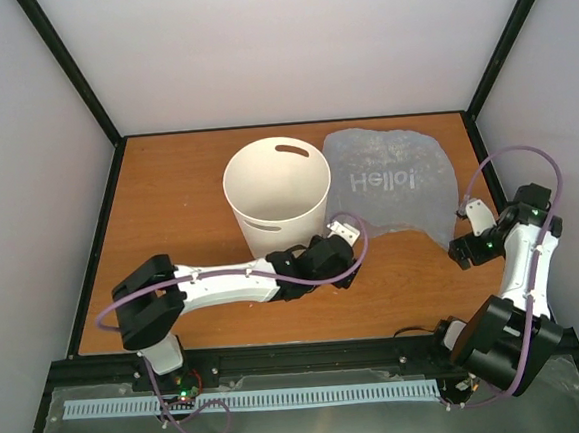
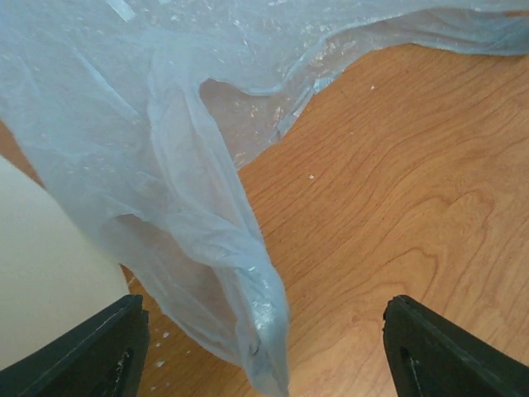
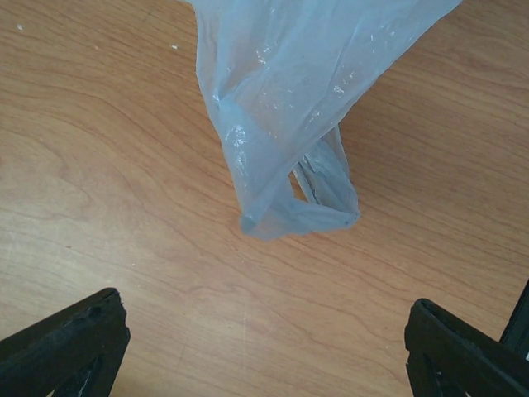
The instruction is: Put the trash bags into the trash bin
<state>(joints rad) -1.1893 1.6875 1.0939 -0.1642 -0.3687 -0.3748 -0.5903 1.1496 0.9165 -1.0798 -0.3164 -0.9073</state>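
Note:
My left gripper will next grab the trash bag (image 1: 392, 183) by its handle beside the bin, so the far handle stays free for my right gripper.
The pale-blue trash bag (image 1: 392, 183) with white "Hello!" lettering lies flat on the table, right of the off-white trash bin (image 1: 276, 192). My left gripper (image 1: 339, 235) is open at the bag's near-left corner, beside the bin. In the left wrist view a bag handle (image 2: 207, 248) lies between the spread fingers (image 2: 91, 351), and the bin wall (image 2: 41, 273) is at the left. My right gripper (image 1: 464, 235) is open at the bag's near-right corner. In the right wrist view the other bag handle loop (image 3: 306, 198) lies ahead of the open fingers (image 3: 463, 356), not between them.
The wooden table (image 1: 168, 206) is ringed by a black frame (image 1: 67, 68) and pale walls. The bin stands upright in the middle, its slot cut-outs (image 1: 291, 149) showing near the rim.

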